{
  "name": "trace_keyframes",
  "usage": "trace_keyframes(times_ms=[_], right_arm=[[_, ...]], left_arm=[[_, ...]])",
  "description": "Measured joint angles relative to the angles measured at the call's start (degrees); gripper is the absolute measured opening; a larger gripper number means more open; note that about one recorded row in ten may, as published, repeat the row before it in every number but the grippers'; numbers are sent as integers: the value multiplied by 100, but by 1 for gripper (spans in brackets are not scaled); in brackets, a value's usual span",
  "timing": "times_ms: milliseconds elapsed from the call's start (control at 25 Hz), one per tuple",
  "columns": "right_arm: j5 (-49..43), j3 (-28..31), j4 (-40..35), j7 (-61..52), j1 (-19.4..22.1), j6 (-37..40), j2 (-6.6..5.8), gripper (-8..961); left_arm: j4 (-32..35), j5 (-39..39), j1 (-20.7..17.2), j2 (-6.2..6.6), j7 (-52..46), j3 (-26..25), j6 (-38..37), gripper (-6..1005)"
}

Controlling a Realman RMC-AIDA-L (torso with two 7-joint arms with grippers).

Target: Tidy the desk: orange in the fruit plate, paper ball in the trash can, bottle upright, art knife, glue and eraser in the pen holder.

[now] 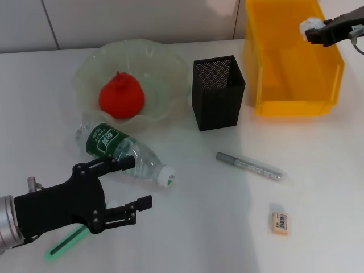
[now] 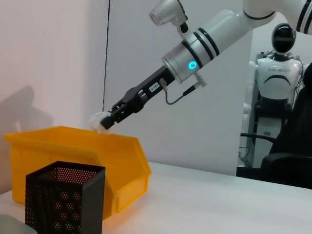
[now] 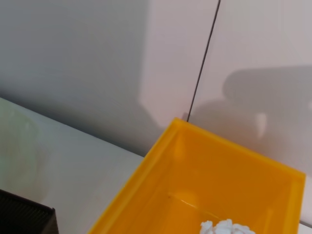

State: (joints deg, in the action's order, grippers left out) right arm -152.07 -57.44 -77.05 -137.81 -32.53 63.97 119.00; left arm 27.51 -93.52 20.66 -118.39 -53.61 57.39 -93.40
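Note:
I need to open my right gripper now. The paper ball [image 1: 310,24] is hanging over the yellow bin, inside the bin's rim, so it would land in the bin.
My right gripper [image 1: 311,31] is shut on the white paper ball [image 1: 310,24] and holds it over the yellow bin [image 1: 267,79] at the back right. The left wrist view shows the same: gripper [image 2: 108,121] and ball [image 2: 96,121] above the bin's rim [image 2: 73,134]. The ball [image 3: 226,228] also shows over the bin [image 3: 195,170] in the right wrist view. My left gripper [image 1: 138,182] is open at the front left, just in front of the lying clear bottle [image 1: 122,149]. The red fruit [image 1: 120,95] lies in the glass plate [image 1: 165,68].
The black mesh pen holder [image 1: 218,92] stands mid-table, left of the bin. A grey marker pen [image 1: 248,166] and an eraser [image 1: 279,222] lie at the front right. A green art knife [image 1: 65,242] lies under my left gripper.

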Motion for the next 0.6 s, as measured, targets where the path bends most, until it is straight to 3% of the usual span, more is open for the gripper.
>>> trace_keyframes(times_ms=[160, 400, 600], right_arm=[[2, -17, 110, 63, -60, -39, 2, 326], [23, -70, -86, 84, -18, 81, 8, 507], [160, -68, -265, 85, 0, 385, 7, 726]], left_arm=[[0, 0, 0, 0, 0, 0, -3, 808], [0, 0, 0, 0, 0, 0, -3, 807], [0, 0, 12, 0, 0, 0, 0, 806]])
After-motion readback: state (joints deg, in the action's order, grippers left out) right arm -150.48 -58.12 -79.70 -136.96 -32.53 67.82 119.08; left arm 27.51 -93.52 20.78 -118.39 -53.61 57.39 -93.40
